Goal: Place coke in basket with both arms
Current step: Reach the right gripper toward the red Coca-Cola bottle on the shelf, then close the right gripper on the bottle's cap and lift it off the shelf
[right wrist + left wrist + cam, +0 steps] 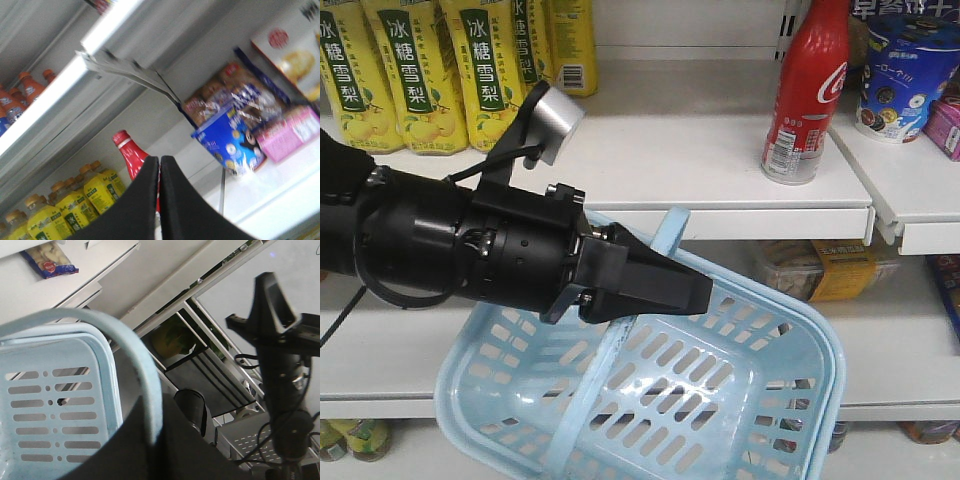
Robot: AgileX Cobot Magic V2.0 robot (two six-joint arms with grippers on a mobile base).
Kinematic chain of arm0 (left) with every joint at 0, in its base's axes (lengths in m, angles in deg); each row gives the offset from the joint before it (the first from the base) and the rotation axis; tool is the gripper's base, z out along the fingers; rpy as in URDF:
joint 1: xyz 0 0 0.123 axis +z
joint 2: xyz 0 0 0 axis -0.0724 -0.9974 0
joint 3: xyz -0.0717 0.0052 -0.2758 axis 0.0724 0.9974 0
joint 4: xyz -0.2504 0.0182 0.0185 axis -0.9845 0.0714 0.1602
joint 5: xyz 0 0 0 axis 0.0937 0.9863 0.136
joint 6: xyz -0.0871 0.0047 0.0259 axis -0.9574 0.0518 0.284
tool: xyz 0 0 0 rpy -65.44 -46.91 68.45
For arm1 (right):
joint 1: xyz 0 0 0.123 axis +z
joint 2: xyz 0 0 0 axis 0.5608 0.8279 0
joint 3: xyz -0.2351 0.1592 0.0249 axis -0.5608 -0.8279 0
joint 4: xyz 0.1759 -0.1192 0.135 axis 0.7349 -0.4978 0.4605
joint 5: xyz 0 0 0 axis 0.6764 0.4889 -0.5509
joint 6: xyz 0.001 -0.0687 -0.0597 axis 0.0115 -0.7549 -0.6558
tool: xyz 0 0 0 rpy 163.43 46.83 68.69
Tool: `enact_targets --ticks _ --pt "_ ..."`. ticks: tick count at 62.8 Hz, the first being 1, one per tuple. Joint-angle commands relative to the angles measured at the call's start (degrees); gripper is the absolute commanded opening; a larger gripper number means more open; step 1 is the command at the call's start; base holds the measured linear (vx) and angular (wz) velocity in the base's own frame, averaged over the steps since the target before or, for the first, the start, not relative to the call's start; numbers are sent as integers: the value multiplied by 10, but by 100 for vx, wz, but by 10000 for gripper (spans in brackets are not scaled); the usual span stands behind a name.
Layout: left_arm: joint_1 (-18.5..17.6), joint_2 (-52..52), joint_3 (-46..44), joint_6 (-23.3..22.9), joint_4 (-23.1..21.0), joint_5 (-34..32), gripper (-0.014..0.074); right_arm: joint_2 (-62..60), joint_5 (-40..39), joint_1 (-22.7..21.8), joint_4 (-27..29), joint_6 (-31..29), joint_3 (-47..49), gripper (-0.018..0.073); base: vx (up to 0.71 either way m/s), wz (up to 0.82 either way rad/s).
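I should next grab the red coke (802,110) by its cap and neck with my right gripper. Then I can place it in the basket.
The coke (808,92) is a red Coca-Cola container with a silver base, standing upright on the white shelf (720,170) at upper right. Below it the light blue basket (790,340) hangs tilted in front of the shelves. My left gripper (692,291) is shut on the basket's flat handle (665,240); the left wrist view shows that handle (146,375) running into the jaws beside the slotted basket wall (50,405). My right gripper (160,162) is shut with nothing in it, and the coke (131,155) still stands well beyond its tips. It is outside the front view.
Yellow pear-drink bottles (410,70) line the shelf left of the coke. A blue snack cup (905,75) and a pink box (945,125) stand to its right. Packets (820,268) lie on the lower shelf behind the basket. The other black arm (280,390) rises at the right of the left wrist view.
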Motion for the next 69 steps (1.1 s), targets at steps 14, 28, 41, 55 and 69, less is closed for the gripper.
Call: enact_targets --ticks 14,28,41,55,69 --pt "-1 22 -15 12 -45 -15 -6 149 134 18 129 -250 146 -2 0 0" --pt "-1 22 -15 12 -45 -15 -6 251 158 86 411 -743 187 -2 0 0" --pt "-1 22 -15 12 -45 -15 -6 272 63 91 612 -959 187 -2 0 0" --pt "-1 22 -15 12 -45 -15 -6 334 113 91 691 -1091 209 131 0 0" --pt "-1 22 -15 12 -45 -15 -6 434 113 91 691 -1129 304 558 0 0"
